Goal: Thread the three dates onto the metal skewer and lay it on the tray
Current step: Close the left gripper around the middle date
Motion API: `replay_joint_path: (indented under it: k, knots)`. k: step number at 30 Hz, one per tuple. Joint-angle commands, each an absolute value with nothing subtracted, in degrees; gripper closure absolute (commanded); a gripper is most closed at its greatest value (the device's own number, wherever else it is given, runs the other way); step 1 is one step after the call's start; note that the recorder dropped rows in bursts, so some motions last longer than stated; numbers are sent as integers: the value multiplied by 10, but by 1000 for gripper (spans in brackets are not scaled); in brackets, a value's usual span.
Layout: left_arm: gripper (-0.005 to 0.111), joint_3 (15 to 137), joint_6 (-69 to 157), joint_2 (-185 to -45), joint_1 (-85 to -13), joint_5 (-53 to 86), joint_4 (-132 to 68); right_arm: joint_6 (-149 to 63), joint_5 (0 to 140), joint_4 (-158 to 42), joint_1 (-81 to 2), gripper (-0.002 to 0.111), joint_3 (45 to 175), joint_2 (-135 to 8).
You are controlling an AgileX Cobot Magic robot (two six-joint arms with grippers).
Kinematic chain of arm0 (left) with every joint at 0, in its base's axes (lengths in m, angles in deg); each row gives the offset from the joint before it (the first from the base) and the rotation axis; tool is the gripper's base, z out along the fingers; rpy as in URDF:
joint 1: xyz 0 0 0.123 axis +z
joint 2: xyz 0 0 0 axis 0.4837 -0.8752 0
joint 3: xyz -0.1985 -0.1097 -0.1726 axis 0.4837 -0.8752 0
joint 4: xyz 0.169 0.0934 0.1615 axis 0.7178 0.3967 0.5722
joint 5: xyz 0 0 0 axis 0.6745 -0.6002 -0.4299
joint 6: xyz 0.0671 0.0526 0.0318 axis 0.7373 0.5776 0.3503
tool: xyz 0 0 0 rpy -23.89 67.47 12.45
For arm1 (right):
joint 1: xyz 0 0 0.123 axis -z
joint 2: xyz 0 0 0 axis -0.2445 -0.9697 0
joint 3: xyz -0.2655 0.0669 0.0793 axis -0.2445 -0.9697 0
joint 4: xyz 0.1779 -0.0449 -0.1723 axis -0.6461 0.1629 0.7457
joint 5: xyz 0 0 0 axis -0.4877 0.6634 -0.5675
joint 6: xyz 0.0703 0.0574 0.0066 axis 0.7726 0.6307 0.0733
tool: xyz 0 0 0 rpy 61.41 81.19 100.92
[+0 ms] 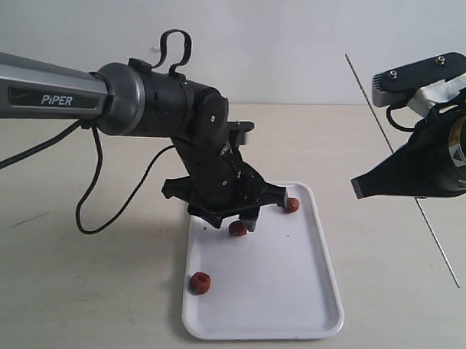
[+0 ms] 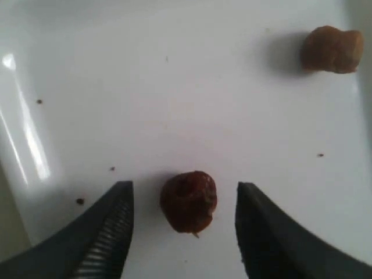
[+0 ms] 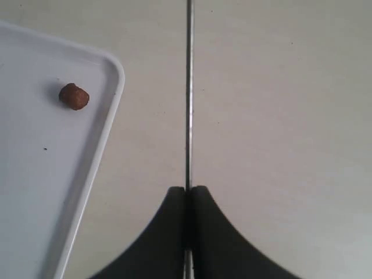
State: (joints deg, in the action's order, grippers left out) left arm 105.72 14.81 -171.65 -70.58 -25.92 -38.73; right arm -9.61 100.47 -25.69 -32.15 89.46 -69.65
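I should thread the date onto the metal skewer, so next I need to grab the date with my left gripper, between its fingers, around its plump middle (image 1: 238, 228) (image 2: 188, 201).
The white tray (image 1: 290, 299) holds all three dates. One date (image 1: 237, 229) (image 2: 188, 201) lies between the fingers of my left gripper (image 1: 233, 219) (image 2: 185, 203), which is open and low over the tray with a gap on each side. A second date (image 1: 292, 205) (image 2: 331, 49) (image 3: 74, 96) sits near the tray's far right corner. The third date (image 1: 201, 283) rests near the tray's left rim. At the right, above the table, my right gripper (image 1: 358, 186) (image 3: 188, 190) is shut on the thin metal skewer (image 1: 402, 169) (image 3: 189, 93), which runs out both ways.
The beige table (image 1: 76, 291) surrounds the tray. A black cable (image 1: 91, 185) loops from the left arm over the table's left part. Small dark specks (image 2: 80, 201) dot the tray. A pale wall rises behind.
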Motion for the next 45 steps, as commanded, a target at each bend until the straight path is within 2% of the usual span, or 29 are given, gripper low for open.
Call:
replay_joint_path:
  k: [1, 31, 38, 45]
  knots:
    - [54, 1059, 140, -1726, -708, -250, -390, -98, 999, -258, -318, 108, 892, -696]
    - [54, 1059, 126, -1746, -708, -267, -393, -98, 999, -258, -318, 108, 892, -696]
    - [72, 1059, 126, -1746, -708, -268, -393, -98, 999, -259, -318, 108, 892, -696]
    - [72, 1059, 128, -1746, -708, -265, -393, -98, 1000, -261, -318, 108, 892, -696]
